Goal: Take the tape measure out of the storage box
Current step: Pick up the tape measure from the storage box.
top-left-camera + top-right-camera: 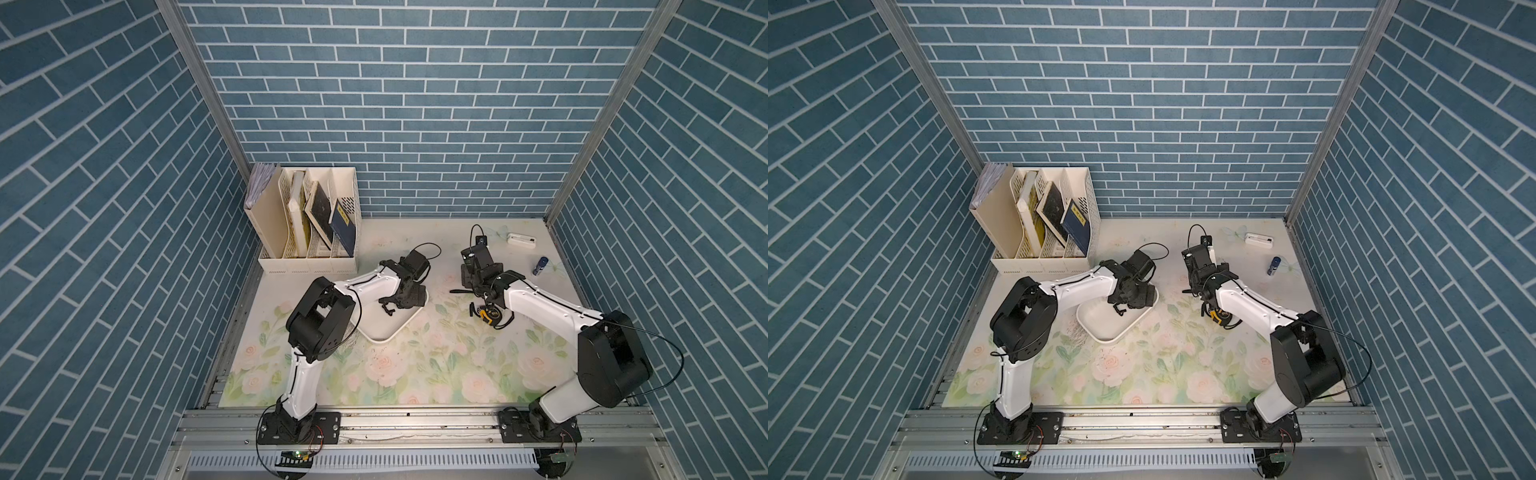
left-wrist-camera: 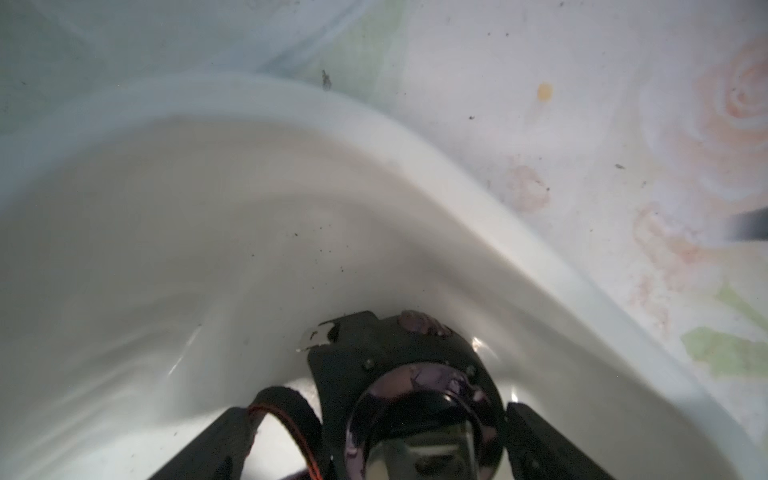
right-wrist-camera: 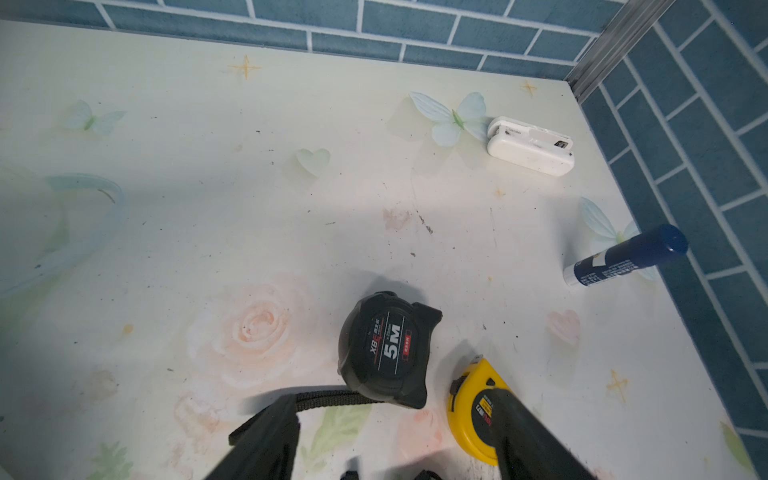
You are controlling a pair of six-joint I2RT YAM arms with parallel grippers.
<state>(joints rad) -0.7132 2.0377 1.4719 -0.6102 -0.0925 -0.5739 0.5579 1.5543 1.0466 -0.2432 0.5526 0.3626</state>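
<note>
The black tape measure's [image 2: 414, 422] case has my left gripper's fingers down on either side of it, so my left gripper needs to close on the case now.
The storage box [image 1: 386, 332] [image 1: 1104, 328] is a shallow white tray left of the table's middle. My left gripper [image 1: 401, 301] [image 2: 384, 440] reaches down into its far corner. It is open, and a black tape measure [image 2: 399, 361] lies on the tray floor between its fingers, with a gap on the strap side. In both top views the gripper hides most of that tape measure. My right gripper [image 1: 471, 291] [image 3: 395, 449] is open and empty over the table. Just ahead of it lie a black tape measure marked 5M [image 3: 386, 349] and a yellow tape measure [image 3: 473, 407].
A tall cream file holder [image 1: 307, 232] with books stands at the back left. A white case [image 1: 521, 240] [image 3: 532, 145] lies and a blue glue stick [image 1: 539, 266] [image 3: 623, 257] stands upright at the back right near the wall.
</note>
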